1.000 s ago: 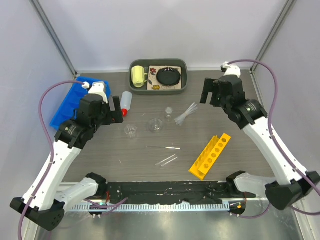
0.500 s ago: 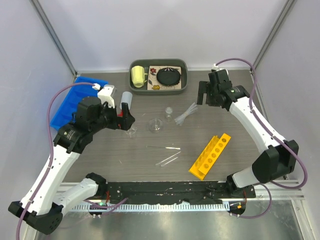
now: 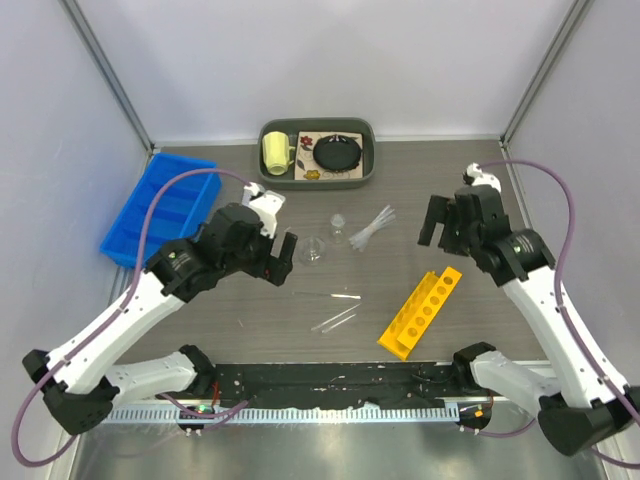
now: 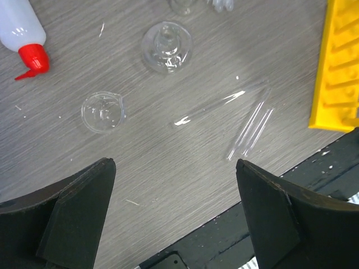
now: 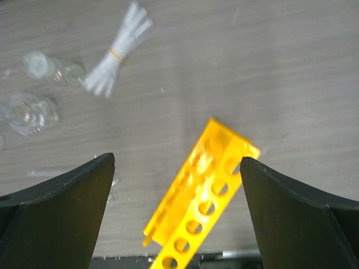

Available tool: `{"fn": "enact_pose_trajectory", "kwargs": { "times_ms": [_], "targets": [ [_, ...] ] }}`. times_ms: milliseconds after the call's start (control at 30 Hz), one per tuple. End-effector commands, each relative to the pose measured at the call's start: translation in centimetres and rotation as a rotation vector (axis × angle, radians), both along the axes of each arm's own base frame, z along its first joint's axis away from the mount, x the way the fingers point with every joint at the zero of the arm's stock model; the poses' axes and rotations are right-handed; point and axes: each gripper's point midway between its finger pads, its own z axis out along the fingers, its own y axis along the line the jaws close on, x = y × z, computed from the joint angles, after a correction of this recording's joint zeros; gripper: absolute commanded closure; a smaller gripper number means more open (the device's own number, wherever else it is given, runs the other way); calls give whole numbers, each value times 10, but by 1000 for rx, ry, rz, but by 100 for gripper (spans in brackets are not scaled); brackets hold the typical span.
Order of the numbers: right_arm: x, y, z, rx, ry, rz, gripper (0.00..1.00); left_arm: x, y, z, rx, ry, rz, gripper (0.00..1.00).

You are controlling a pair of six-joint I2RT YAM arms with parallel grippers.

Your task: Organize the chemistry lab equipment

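My right gripper should keep the holes of the yellow tube rack free to take tubes, so it should grab the rack by its far end next.
My left gripper is open and empty and hovers over the table's middle left. In the left wrist view a small clear beaker, a clear flask, a thin pipette and two thin tubes lie below it. The white red-capped squeeze bottle lies at the upper left of that view; my left arm hides it from the top camera. My right gripper is open and empty above the far end of the yellow tube rack, which stands upright, its holes facing up.
A banded bundle of white pipettes and a small flask lie at centre back. A blue divided tray stands at the far left. A grey bin at the back holds a yellow mug and a black disc.
My left arm has swung right, from beside the blue tray to over the glassware. My right arm has drawn back toward the near right, over the yellow rack.
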Motion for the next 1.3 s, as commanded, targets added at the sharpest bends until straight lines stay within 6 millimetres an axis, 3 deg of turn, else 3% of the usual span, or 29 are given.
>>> {"fn": "enact_pose_trajectory", "kwargs": {
  "times_ms": [0, 233, 533, 933, 1033, 1167, 1267],
  "targets": [
    [-47, -13, -37, 42, 131, -111, 0, 11, -5, -12, 109, -32, 15, 7],
    [-77, -14, -83, 138, 245, -248, 4, 15, -31, -25, 83, -26, -66, 7],
    [-103, -11, -138, 185, 381, -337, 6, 4, -42, -32, 32, 7, -125, 7],
    [-98, -9, -162, 173, 414, -375, 13, -3, -37, -31, 14, 4, -127, 7],
    [-92, -10, -164, 152, 415, -378, 23, -4, -35, -30, 15, 4, -126, 7],
    [-82, -13, -158, 116, 398, -373, 51, -4, -34, -29, 12, 1, -123, 7],
    [-70, -15, -152, 66, 386, -353, 66, -4, -34, -30, 15, 1, -122, 7]
  ]
}}
